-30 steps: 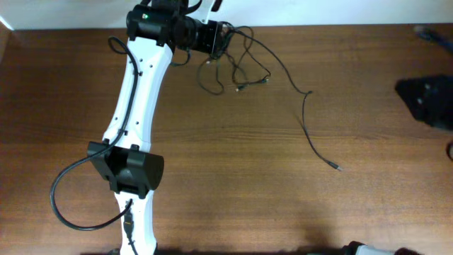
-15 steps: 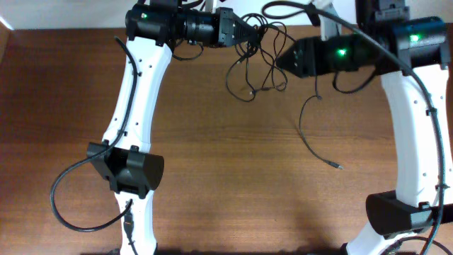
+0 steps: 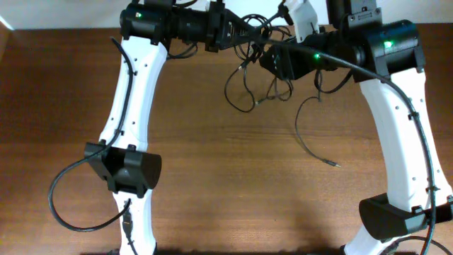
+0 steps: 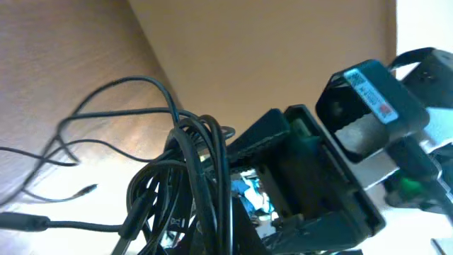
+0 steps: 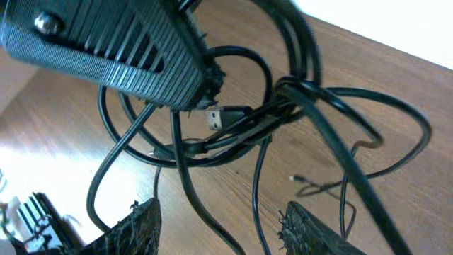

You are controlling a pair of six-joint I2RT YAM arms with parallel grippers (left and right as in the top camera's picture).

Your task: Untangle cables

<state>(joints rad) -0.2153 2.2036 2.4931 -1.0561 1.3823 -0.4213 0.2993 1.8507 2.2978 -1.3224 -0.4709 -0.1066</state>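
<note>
My right gripper closes on the strands now, since only the hanging strands are between its fingers, the looped bunch [image 3: 253,49] [image 5: 244,132] is beyond them. Closing now would catch only strands.
The cables [image 3: 244,85] are a bunch of thin black cords, lifted off the wooden table at the back. My left gripper [image 3: 239,33] is shut on the top of the bunch, and loops hang below it. One long strand trails to a small plug [image 3: 333,164] on the table. In the left wrist view the cords [image 4: 198,170] fill the jaws. My right gripper [image 3: 265,62] is open, facing the left one. In the right wrist view its fingers [image 5: 223,227] straddle two hanging strands below a silvery plug [image 5: 214,117] and the left gripper [image 5: 120,49].
The wooden table's back edge [image 3: 85,30] meets a pale wall close behind both grippers. The left arm's thick black cable [image 3: 60,205] loops at the front left. Both white arms arch over the table's sides.
The right arm came into view from the right and moved left up to the bunch. The left gripper carried the bunch a little to the right and higher.
</note>
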